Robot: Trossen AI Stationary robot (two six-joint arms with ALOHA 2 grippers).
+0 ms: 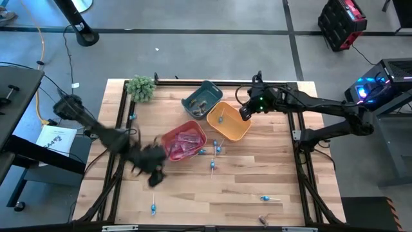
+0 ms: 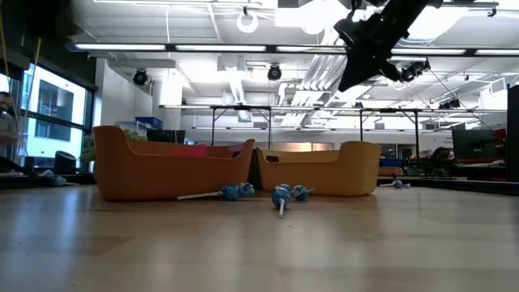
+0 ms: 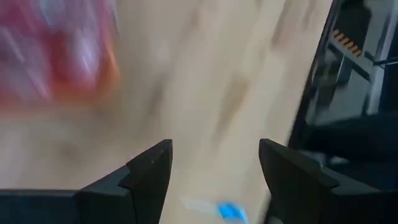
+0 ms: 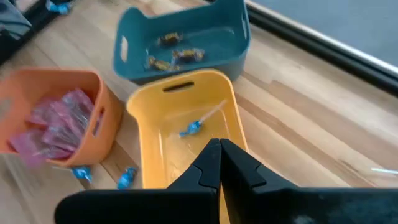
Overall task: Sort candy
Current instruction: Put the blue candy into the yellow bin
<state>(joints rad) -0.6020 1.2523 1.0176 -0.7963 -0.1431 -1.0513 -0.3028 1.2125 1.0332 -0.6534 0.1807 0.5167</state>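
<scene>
My left gripper should grab the loose lollipop by its blue wrapped head (image 1: 153,209) next, so that the candy gets sorted into the yellow bin (image 1: 228,120).
Pink packets fill the red bin (image 1: 183,140), and brownish pieces lie in the teal bin (image 1: 201,98). One blue lollipop (image 4: 193,127) lies in the yellow bin (image 1: 228,120). More blue lollipops lie loose on the wood (image 1: 212,166), (image 1: 154,208), (image 1: 267,198). My left gripper (image 1: 153,173) (image 3: 214,149) is open and holds nothing. It hangs over bare wood near the red bin's near left corner, with a lollipop (image 3: 224,210) below it. My right gripper (image 1: 246,111) (image 4: 219,162) is shut and holds nothing, above the yellow bin.
A green plant (image 1: 140,87) stands at the table's far left corner. A black frame rail (image 1: 122,129) runs along the table's edges. A small brownish piece (image 1: 264,219) lies by the near edge. The wood near the front and right is open.
</scene>
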